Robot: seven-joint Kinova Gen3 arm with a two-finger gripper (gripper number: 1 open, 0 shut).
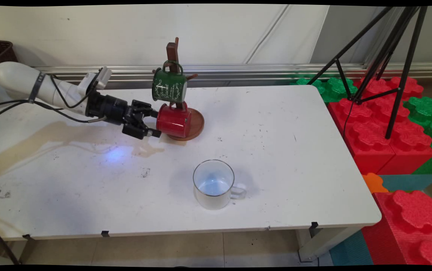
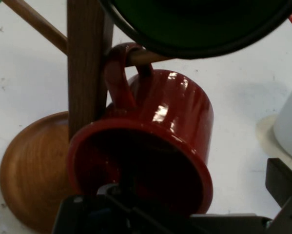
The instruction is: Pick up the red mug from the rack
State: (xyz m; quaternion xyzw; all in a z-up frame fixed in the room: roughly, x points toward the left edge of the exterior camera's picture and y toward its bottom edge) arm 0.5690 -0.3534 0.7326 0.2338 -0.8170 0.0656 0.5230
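Observation:
My gripper will next take hold of the red mug by its rim (image 2: pixel 200 171). The red mug's handle (image 2: pixel 119 80) then stays free to slide off the wooden peg.
A red mug (image 1: pixel 174 121) hangs by its handle (image 2: pixel 119 73) from a low peg of the wooden mug rack (image 1: pixel 172 51), mouth turned toward my hand. A green mug (image 1: pixel 169 87) hangs on a peg just above it. My gripper (image 1: pixel 155 122) is at the red mug's rim, open. In the hand view one finger (image 2: pixel 117 191) sits in the mug's mouth and the other finger (image 2: pixel 282 179) stands apart, outside the mug (image 2: pixel 175 112). The rack's round base (image 2: pixel 33 170) rests on the table.
A white enamel mug (image 1: pixel 213 184) stands upright nearer the front edge, handle to the right. The arm's brownish shadow (image 1: pixel 50 137) spreads across the table's left part. Right of the table are red and green foam blocks (image 1: pixel 381 128) and a black tripod (image 1: pixel 396 56).

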